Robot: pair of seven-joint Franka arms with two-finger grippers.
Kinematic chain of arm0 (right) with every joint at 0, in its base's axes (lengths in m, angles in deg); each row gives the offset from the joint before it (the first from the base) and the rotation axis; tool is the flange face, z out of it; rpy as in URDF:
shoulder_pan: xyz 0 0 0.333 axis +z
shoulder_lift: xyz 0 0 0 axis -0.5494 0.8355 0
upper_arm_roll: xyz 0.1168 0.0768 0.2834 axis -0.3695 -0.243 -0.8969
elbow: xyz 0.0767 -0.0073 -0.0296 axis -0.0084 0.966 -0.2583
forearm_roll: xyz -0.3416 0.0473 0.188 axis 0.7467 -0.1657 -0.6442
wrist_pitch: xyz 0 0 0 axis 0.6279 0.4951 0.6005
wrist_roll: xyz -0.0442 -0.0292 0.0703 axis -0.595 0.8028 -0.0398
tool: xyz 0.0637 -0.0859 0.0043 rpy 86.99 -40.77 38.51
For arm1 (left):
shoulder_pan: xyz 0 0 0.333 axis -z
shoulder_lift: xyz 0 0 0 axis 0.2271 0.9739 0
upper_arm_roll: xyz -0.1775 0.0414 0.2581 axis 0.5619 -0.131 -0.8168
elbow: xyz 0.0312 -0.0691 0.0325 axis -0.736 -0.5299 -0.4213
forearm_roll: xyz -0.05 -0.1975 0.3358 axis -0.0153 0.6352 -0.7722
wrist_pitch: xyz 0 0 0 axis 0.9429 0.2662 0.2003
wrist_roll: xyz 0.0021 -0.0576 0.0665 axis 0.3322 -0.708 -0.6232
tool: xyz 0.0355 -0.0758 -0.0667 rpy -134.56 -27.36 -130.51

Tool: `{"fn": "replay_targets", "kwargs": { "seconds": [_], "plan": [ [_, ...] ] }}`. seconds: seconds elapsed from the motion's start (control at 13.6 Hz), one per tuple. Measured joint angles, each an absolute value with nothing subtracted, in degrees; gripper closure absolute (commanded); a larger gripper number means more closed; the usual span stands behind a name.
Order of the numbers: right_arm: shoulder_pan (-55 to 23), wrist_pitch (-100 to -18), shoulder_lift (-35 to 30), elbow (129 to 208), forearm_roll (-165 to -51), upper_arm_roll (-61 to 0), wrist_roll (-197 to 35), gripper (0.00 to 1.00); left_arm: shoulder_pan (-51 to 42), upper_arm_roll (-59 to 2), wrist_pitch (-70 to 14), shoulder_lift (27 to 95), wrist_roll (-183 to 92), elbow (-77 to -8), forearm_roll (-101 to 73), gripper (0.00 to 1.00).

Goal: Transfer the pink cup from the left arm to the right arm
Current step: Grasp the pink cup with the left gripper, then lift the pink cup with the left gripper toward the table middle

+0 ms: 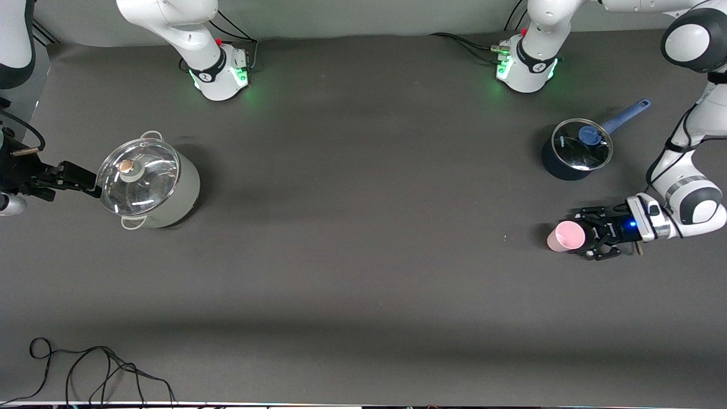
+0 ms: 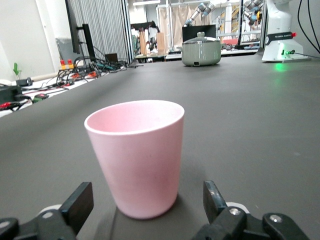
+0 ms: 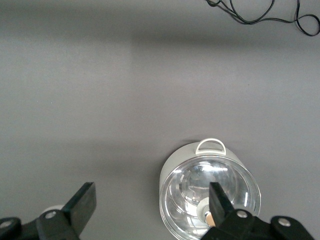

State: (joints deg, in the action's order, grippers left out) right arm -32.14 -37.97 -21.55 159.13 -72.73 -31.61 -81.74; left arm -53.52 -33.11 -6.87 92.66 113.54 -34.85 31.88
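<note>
My left gripper's fingertips stop short of the pink cup's sides, so it is too early to close on the cup. The gripper moves toward the cup next.
The pink cup [image 1: 565, 236] stands upright on the dark table toward the left arm's end. My left gripper [image 1: 588, 236] lies low at the table, open, with one finger on each side of the cup's base and a gap on both sides. In the left wrist view the cup [image 2: 137, 155] fills the middle, just ahead of the left gripper [image 2: 147, 205], whose fingertips [image 2: 80, 202] do not touch it. My right gripper [image 1: 68, 179] is open and empty over the table at the right arm's end, beside the grey pot; it also shows in the right wrist view [image 3: 150, 205].
A grey-green pot with a glass lid [image 1: 182, 196] stands toward the right arm's end, seen from above in the right wrist view [image 3: 175, 175]. A dark blue saucepan with a glass lid [image 1: 559, 167] stands farther from the camera than the cup. A black cable [image 1: 85, 369] lies at the near edge.
</note>
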Motion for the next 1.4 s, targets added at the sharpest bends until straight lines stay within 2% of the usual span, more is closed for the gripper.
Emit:
{"fn": "replay_targets", "kwargs": {
  "seconds": [0.29, 0.37, 0.44, 0.52, 0.59, 0.88, 1.1, 1.4],
  "plan": [
    [-32.14, -37.97, -21.55, 159.13, -72.73, -31.61, -81.74, 0.00, -52.74, -31.37, -6.87, 94.18, 114.13, -34.83, 33.92, 0.04],
    [-32.15, -37.97, -21.55, 159.13, -72.73, -31.60, -81.73, 0.00, -52.28, -31.37, -6.87, 94.46, 114.37, -34.83, 34.59, 0.36],
    [-32.15, -37.97, -21.55, 159.13, -72.73, -31.59, -81.74, 0.00, -51.85, -31.36, -6.87, 94.67, 114.57, -34.82, 35.16, 0.74],
    [-32.15, -37.97, -21.55, 159.13, -72.73, -31.57, -81.73, 0.00, -51.45, -31.36, -6.89, 94.81, 114.64, -34.80, 35.56, 0.96],
    [-32.15, -37.97, -21.56, 159.13, -72.73, -31.56, -81.73, 0.00, -51.19, -31.36, -6.91, 94.92, 114.70, -34.75, 35.84, 1.00],
    [-32.15, -37.97, -21.57, 159.13, -72.73, -31.55, -81.74, 0.00, -49.04, -30.56, -6.87, 95.22, 114.68, -33.36, 37.61, 1.00],
    [-32.16, -37.97, -21.57, 159.13, -72.73, -31.53, -81.73, 0.00, -44.69, -27.62, -7.78, 95.24, 113.71, -32.26, 42.98, 1.00],
    [-32.16, -37.97, -21.70, 159.13, -72.73, -31.52, -81.74, 0.00, -35.34, -22.86, -16.50, 95.26, 113.37, -30.77, 55.57, 1.00]
  ]
}}
